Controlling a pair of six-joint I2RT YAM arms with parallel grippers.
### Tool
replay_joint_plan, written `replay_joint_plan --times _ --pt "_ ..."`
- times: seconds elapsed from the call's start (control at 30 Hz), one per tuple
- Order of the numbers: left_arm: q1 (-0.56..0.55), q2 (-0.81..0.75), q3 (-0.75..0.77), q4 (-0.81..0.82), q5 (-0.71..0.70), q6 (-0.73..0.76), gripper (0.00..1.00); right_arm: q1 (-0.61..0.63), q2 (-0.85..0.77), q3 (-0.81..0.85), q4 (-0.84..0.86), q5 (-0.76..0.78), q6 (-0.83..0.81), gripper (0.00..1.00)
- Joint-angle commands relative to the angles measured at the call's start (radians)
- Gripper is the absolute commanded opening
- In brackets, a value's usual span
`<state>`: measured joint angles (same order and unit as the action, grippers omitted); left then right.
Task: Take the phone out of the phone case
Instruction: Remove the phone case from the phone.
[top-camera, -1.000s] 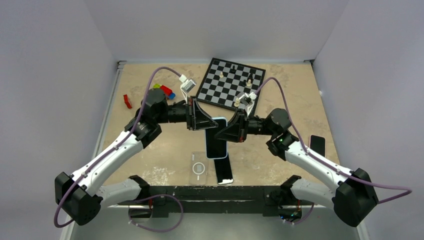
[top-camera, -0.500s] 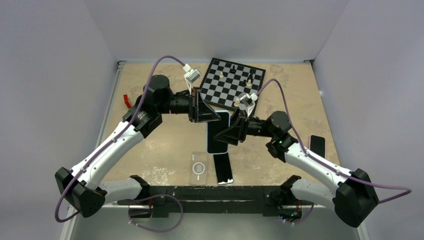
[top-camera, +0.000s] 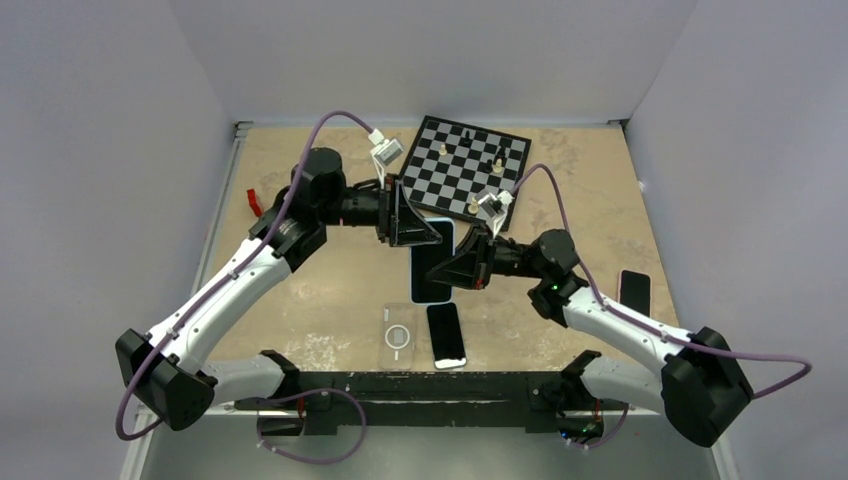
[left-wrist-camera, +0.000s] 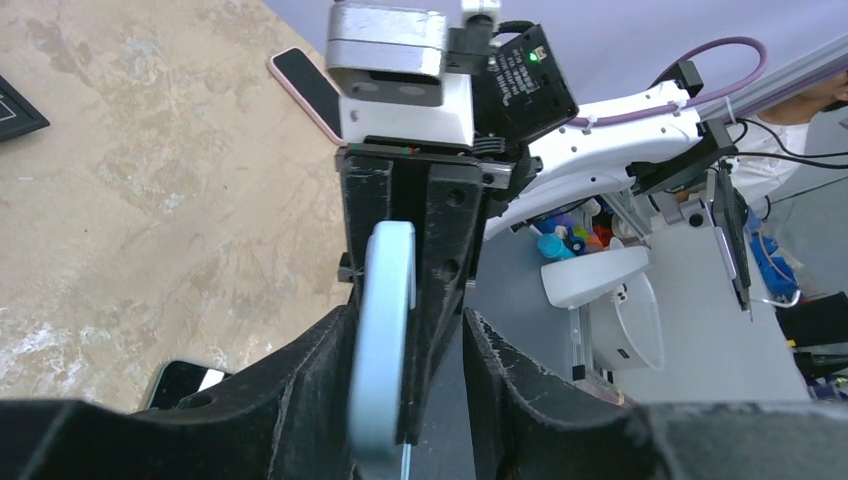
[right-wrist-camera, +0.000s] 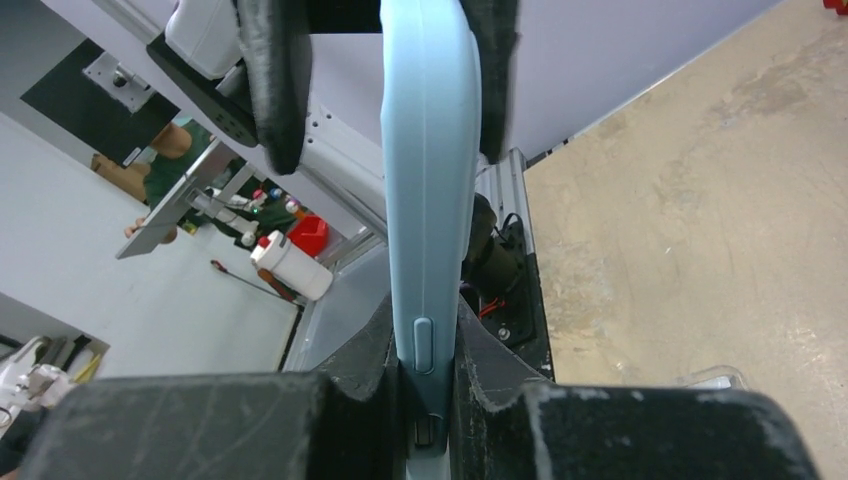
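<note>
My left gripper closes now, since its fingers reach past the blue case's edge and closing now would catch the case.
A phone in a light blue case (top-camera: 432, 262) is held in the air between both grippers, its dark screen facing up. My right gripper (top-camera: 452, 270) is shut on the case's near long edge; in the right wrist view (right-wrist-camera: 425, 310) both fingers press the blue case (right-wrist-camera: 425, 150). My left gripper (top-camera: 424, 234) straddles the case's far end. In the left wrist view (left-wrist-camera: 408, 315) the case (left-wrist-camera: 385, 320) lies against one finger, with a gap to the other.
A bare black phone (top-camera: 447, 335) and a clear case (top-camera: 397, 337) lie on the table below the held phone. A pink-cased phone (top-camera: 633, 292) lies at the right. A chessboard (top-camera: 462, 165) with pieces stands at the back, and coloured blocks (top-camera: 255, 203) lie at the left.
My right gripper has carried the blue-cased phone a little farther from the arm bases. The black phone on the table below is now fully uncovered.
</note>
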<state>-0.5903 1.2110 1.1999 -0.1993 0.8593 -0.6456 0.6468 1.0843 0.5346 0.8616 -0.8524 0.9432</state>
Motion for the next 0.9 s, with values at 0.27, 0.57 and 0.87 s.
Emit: replay_joint_plan --times 0.27,0.57,0.87 --pt "-0.004 -0.048 -0.038 0.077 0.063 0.018 0.25 0.018 0.067 0.111 0.119 0.029 0.009 0.0" --pt "-0.004 -0.066 -0.048 0.093 0.082 0.027 0.11 0.037 0.102 0.156 0.076 0.026 -0.023 0.0" --pt "0.02 -0.154 -0.049 0.024 -0.024 0.087 0.0 0.037 -0.088 0.046 -0.227 0.103 -0.162 0.71"
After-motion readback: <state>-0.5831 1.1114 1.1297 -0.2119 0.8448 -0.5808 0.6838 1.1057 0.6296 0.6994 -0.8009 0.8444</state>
